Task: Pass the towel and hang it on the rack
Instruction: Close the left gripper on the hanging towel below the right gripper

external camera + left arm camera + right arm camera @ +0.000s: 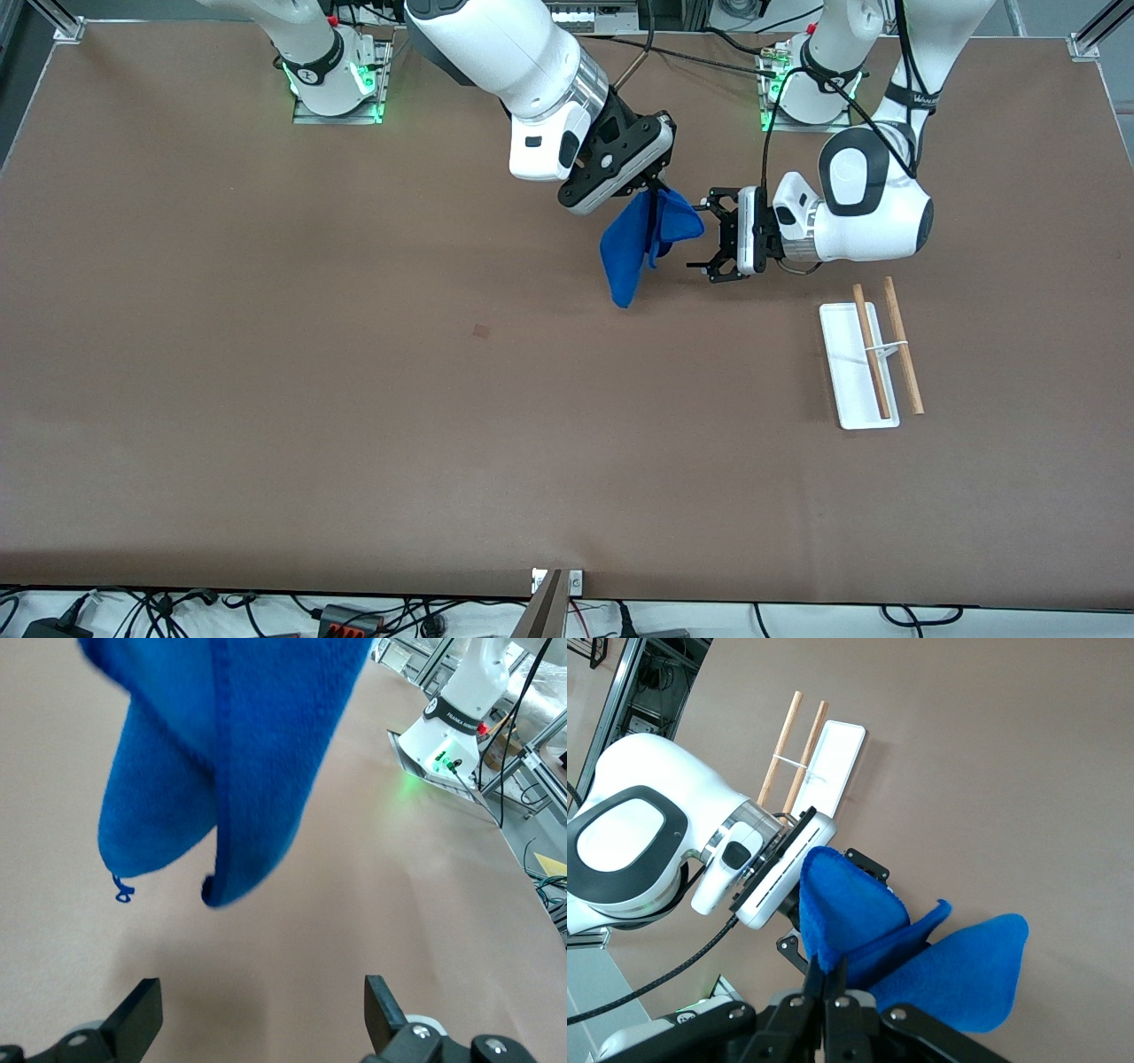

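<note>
Next, my left gripper picks up the towel by its loose hanging end (624,289), to pass the blue towel over to the rack (858,365).
The blue towel (645,241) hangs in the air over the middle of the table, pinched at its top by my right gripper (656,188), which is shut on it; the pinch shows in the right wrist view (833,973). My left gripper (716,240) is open and empty, level with the towel and just beside it toward the left arm's end. In the left wrist view the towel (221,753) hangs ahead of the open fingers (381,1005), with its small loop (122,893) at a lower corner. The rack (858,365) stands on the table toward the left arm's end, with two wooden rods (902,346).
The rack also shows in the right wrist view (833,753). Both arm bases stand at the table's edge farthest from the front camera, the right one (337,75) and the left one (811,89). Cables lie below the table's nearest edge.
</note>
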### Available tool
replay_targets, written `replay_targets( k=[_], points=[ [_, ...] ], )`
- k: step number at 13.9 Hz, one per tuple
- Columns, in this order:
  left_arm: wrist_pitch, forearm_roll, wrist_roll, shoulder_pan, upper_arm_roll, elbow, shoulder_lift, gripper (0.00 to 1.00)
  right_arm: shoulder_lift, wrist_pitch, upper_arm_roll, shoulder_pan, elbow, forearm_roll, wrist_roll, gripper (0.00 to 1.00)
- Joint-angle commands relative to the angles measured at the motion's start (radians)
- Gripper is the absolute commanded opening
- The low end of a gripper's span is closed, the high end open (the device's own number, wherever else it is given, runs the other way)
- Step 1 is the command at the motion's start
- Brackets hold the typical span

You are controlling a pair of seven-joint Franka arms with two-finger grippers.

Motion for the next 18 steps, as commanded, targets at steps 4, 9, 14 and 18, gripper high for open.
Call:
replay_targets(
  k=[4,9,14,18],
  points=[
    [0.113,-0.132,0.040,-0.007,-0.101,-0.001,-0.019,1.00,0.010,0.002,-0.002,0.008,0.023,-0.013,0.016,0.00],
    [0.162,-0.143,0.040,-0.018,-0.124,0.013,-0.011,1.00,0.010,0.002,-0.002,0.008,0.023,-0.016,0.016,0.00],
    [0.266,-0.186,0.038,-0.024,-0.187,0.015,-0.008,0.40,0.010,0.002,-0.002,0.008,0.023,-0.029,0.016,0.00],
    [0.262,-0.186,-0.021,-0.019,-0.186,0.012,-0.013,0.01,0.010,0.002,-0.002,0.008,0.023,-0.029,0.017,0.00]
  ],
)
